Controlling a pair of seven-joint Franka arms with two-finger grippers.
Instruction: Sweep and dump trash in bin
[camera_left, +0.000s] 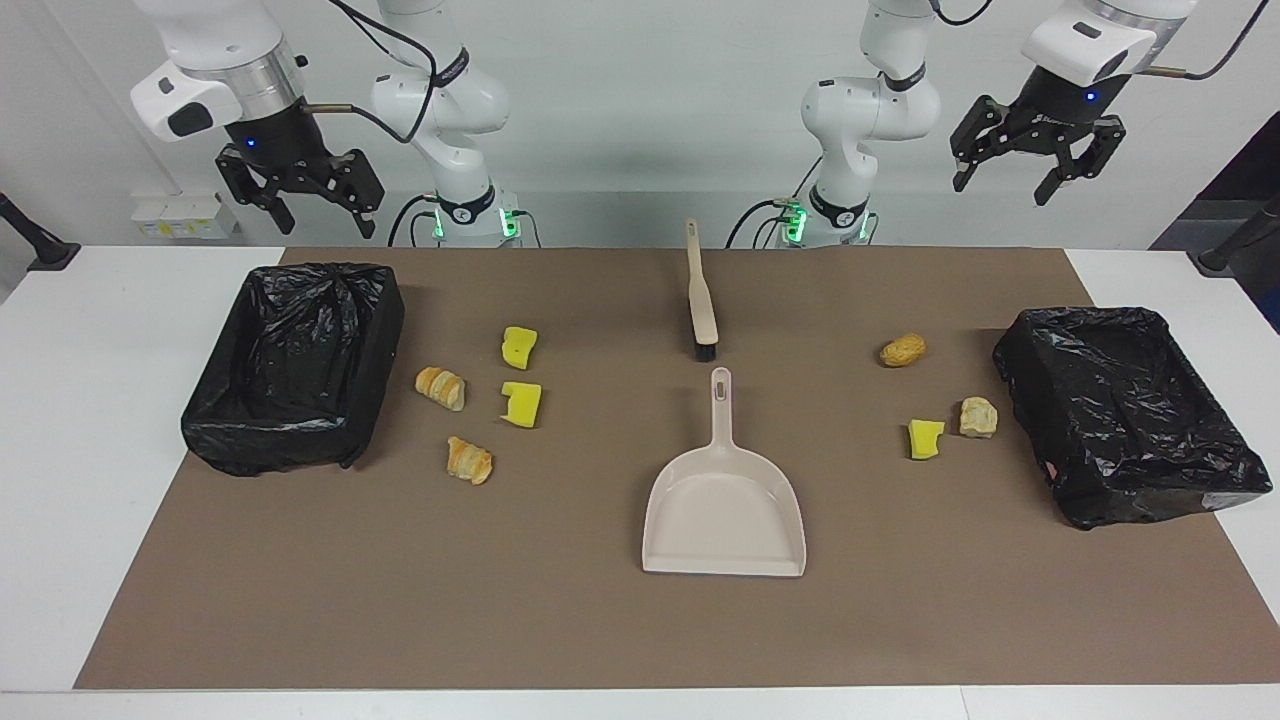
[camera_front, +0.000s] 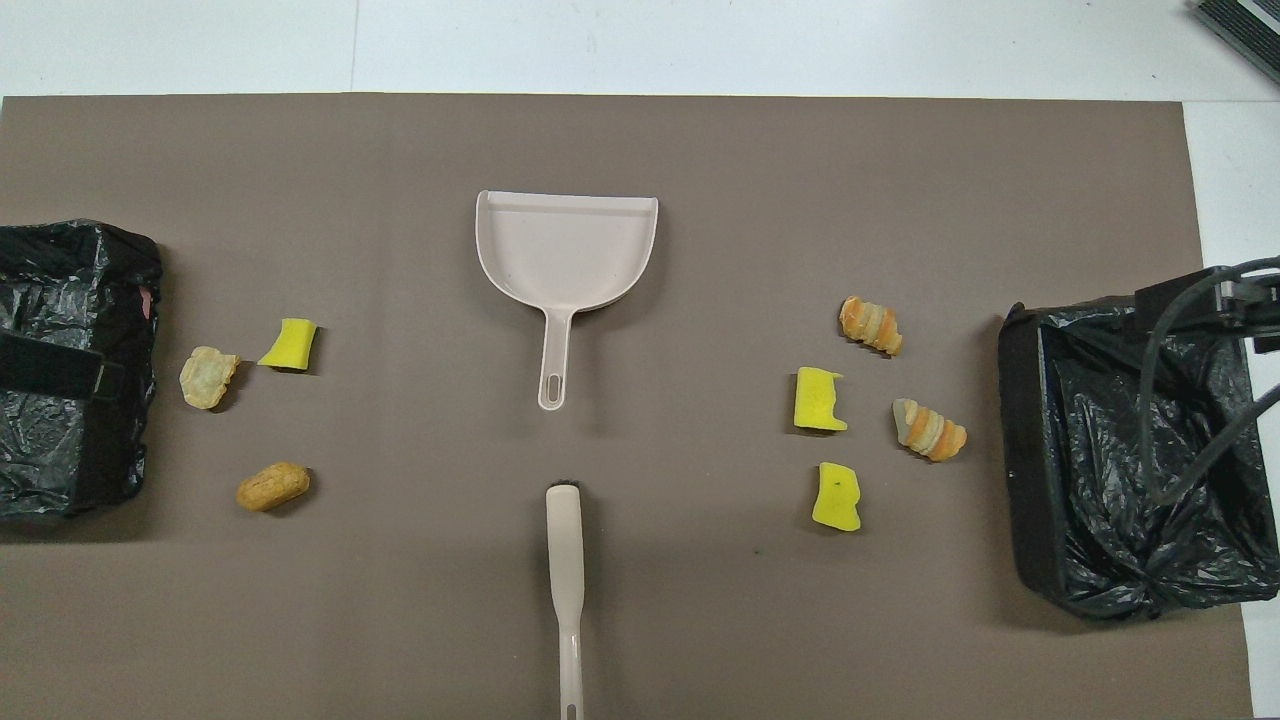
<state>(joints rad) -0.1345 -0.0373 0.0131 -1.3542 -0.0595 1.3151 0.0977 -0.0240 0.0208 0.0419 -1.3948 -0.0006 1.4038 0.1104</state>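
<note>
The long brush has its big head at one end, so my left gripper needs to grab the brush by the handle close to the head.
Trash lies in two groups on the brown mat. Toward the right arm's end are two yellow sponge chunks and two croissant lumps. Toward the left arm's end are a yellow chunk, a pale lump and a brown bread piece. A beige dustpan lies mid-mat, handle toward the robots. The brush lies nearer the robots. A black-lined bin stands at the right arm's end, another bin at the left arm's. My right gripper and left gripper hang open, high and empty.
The brown mat covers most of the white table. The right arm's cabling and wrist show over its own end's bin in the overhead view. Both arms wait raised by their bases.
</note>
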